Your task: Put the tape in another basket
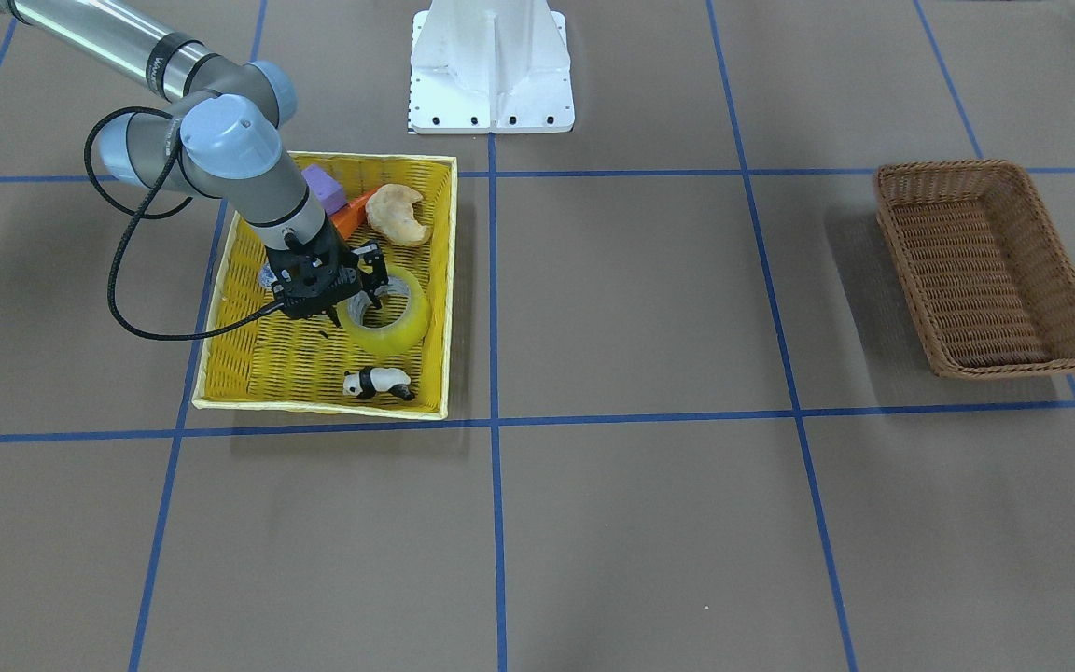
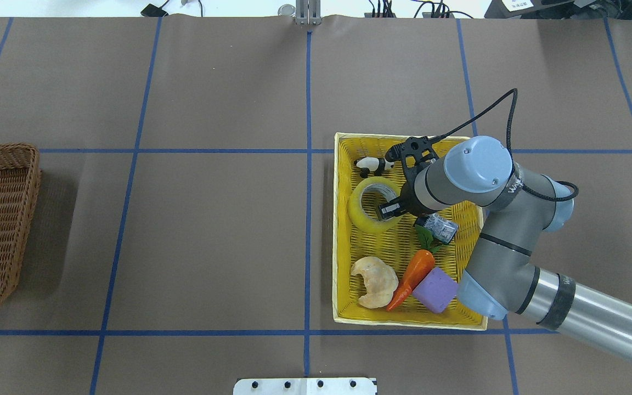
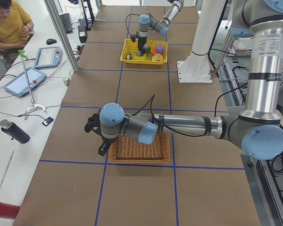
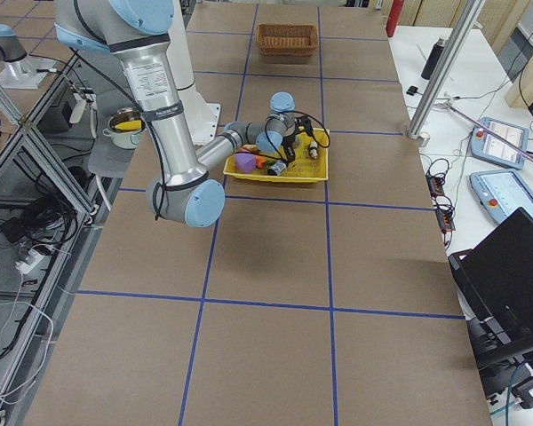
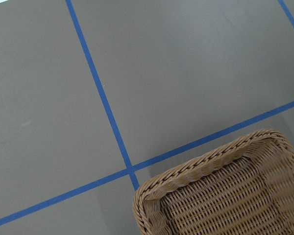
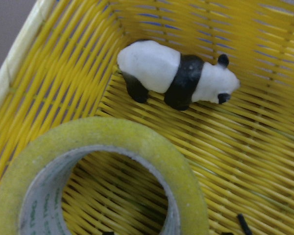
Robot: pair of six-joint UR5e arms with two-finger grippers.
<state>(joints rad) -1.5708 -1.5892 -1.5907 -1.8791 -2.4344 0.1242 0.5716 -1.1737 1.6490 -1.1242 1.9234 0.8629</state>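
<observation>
Next, my right gripper grabs the tape roll by its ring side (image 6: 188,215) to move it to the brown wicker basket.
The yellow tape roll (image 1: 399,329) (image 2: 361,213) lies flat in the bright-yellow basket (image 1: 314,407) (image 2: 340,236). My right gripper (image 1: 356,299) (image 2: 390,206) is open and low over it. In the right wrist view the tape (image 6: 112,134) fills the lower left. Dark fingertips (image 6: 242,224) show either side of its wall, one in the hole and one outside. The brown wicker basket (image 1: 953,166) (image 2: 34,181) (image 5: 206,164) stands apart, with nothing in it. My left gripper (image 3: 92,126) hovers by that basket's outer end. It is open.
A toy panda (image 1: 377,383) (image 2: 371,163) (image 6: 176,73) lies beside the tape. A croissant (image 2: 373,281), a carrot (image 2: 412,274), a purple block (image 2: 435,289) and a small blue-white can (image 2: 440,228) share the yellow basket. The white robot base (image 1: 491,65) stands at the table's back.
</observation>
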